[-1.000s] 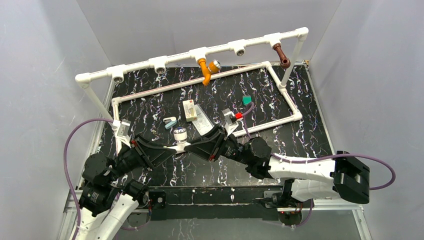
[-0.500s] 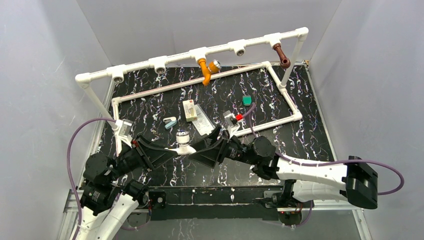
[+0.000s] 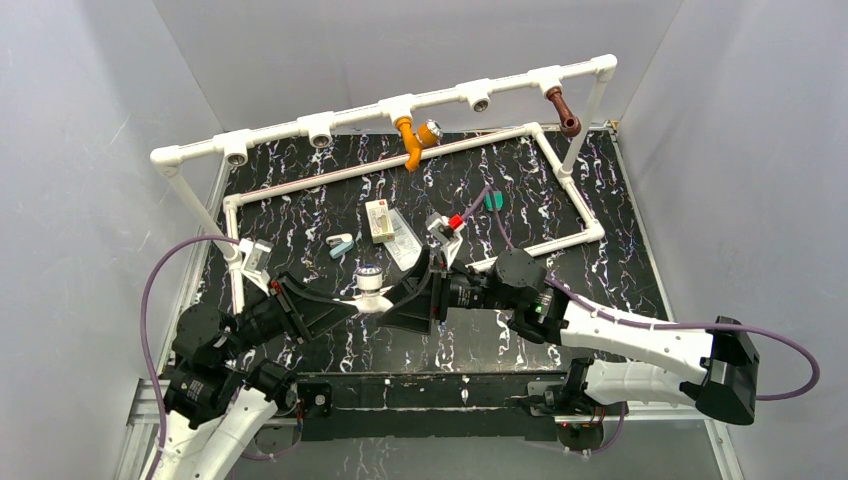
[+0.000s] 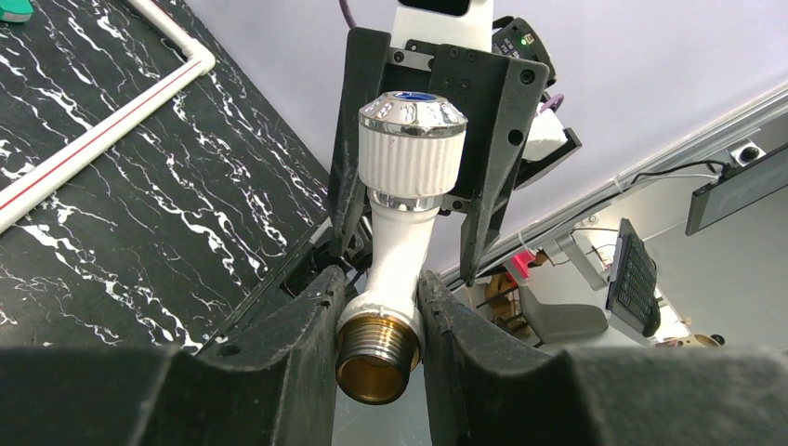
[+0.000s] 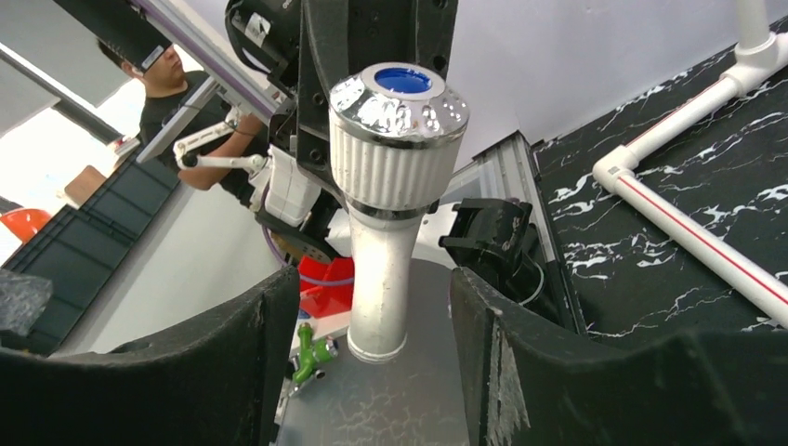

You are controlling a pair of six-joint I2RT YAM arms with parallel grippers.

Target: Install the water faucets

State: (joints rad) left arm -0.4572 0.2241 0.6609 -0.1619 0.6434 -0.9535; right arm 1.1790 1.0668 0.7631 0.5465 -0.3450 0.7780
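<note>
The end of the white spout reaches well past both open fingers of my right gripper, so my right gripper is ready to close on the white faucet.
The white faucet (image 3: pixel 369 285) with a chrome cap is held above the near middle of the black mat, between both grippers. My left gripper (image 3: pixel 352 303) is shut on its body just above the brass threaded end (image 4: pixel 376 358). The faucet rises from the left gripper (image 4: pixel 376 307) in the left wrist view (image 4: pixel 401 214). My right gripper (image 3: pixel 397 298) is open, its jaws on either side of the white spout (image 5: pixel 381 269) with gaps on both sides (image 5: pixel 374 316). The orange faucet (image 3: pixel 410 140) and the reddish-brown faucet (image 3: pixel 562 108) hang from the white pipe frame (image 3: pixel 320 125).
Open T-fittings (image 3: pixel 236 152) (image 3: pixel 481 100) stand along the raised pipe. A white pipe rectangle (image 3: pixel 585 210) lies on the mat. A teal piece (image 3: pixel 493 200), a small box (image 3: pixel 380 220) and a pale clip (image 3: pixel 340 245) lie mid-mat. A green faucet (image 5: pixel 309 356) shows left of the spout's lower end in the right wrist view.
The white faucet and both grippers have drifted a little toward the near edge. The right wrist has swung left and tilted, and its elbow has moved right.
</note>
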